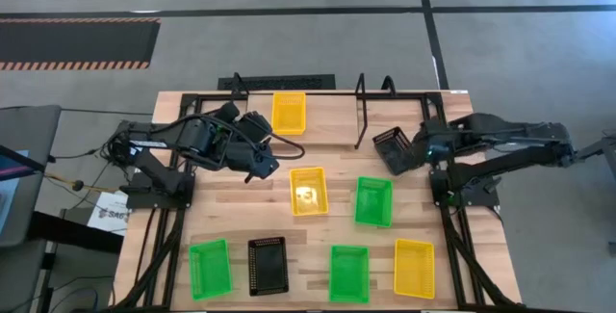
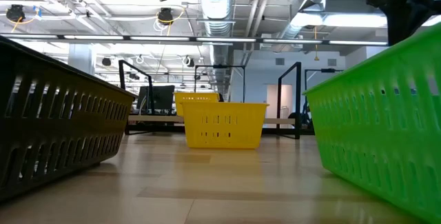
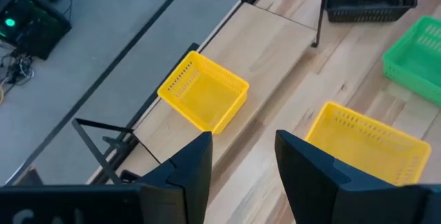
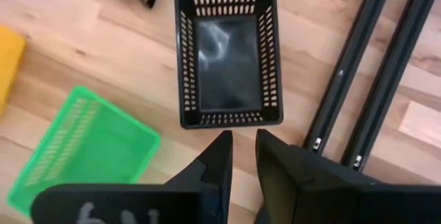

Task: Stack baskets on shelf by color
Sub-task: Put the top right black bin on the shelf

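The robot's right gripper should next grab the black basket by its long side's rim [image 4: 271, 62], so that it can stack the basket.
The shelf [image 1: 332, 111], a light board on a black wire frame, runs along the table's far edge; a yellow basket [image 1: 289, 111] [image 3: 203, 100] stands on it. My left gripper [image 1: 262, 166] [image 3: 242, 158] hangs open above the table between that basket and a second yellow basket [image 1: 308, 190] [image 3: 368, 148]. My right gripper [image 1: 416, 149] [image 4: 242, 151] is narrowly open just right of a black basket [image 1: 393, 147] [image 4: 229, 55], which rests on the table by the shelf's right end. Its fingertips stop short of the basket's short wall.
Other baskets rest on the table: a green one [image 1: 373, 200] mid-right, and along the near edge a green [image 1: 209, 268], a black [image 1: 268, 266], a green [image 1: 349, 273] and a yellow one [image 1: 414, 268]. The shelf's upright end loop [image 1: 361, 111] stands beside the black basket.
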### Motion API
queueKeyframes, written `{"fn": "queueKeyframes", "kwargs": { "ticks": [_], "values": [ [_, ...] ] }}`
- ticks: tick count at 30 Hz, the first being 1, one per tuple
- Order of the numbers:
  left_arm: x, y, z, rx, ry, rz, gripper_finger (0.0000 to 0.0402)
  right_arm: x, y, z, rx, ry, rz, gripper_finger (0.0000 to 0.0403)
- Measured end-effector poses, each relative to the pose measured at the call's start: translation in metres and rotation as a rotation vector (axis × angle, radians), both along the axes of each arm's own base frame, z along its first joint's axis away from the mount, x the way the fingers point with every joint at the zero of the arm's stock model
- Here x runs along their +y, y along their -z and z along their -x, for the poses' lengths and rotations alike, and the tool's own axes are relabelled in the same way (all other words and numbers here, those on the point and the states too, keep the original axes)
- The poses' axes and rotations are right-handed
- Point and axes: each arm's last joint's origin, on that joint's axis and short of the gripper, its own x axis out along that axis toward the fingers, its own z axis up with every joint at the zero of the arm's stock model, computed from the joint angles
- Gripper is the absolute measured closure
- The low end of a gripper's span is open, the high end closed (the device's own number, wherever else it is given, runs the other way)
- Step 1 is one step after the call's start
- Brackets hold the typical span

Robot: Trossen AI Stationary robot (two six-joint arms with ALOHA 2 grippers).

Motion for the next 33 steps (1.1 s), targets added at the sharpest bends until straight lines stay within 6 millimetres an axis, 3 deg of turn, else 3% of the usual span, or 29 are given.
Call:
{"fn": "queueKeyframes", "kwargs": {
  "ticks": [13, 24, 33],
  "values": [
    [0.0, 0.0, 0.0, -0.031, -0.036, 0.016, 0.0253, -0.018, -0.013, 0.04, -0.173, 0.044, 0.067, 0.0314],
    [0.0, 0.0, 0.0, -0.057, -0.066, 0.034, 0.0253, -0.034, 0.052, 0.023, -0.174, -0.053, -0.086, 0.0292],
    [0.0, 0.0, 0.0, -0.08, -0.091, 0.049, 0.0253, -0.073, 0.07, 0.003, -0.071, -0.027, -0.109, 0.0212]
  ]
}}
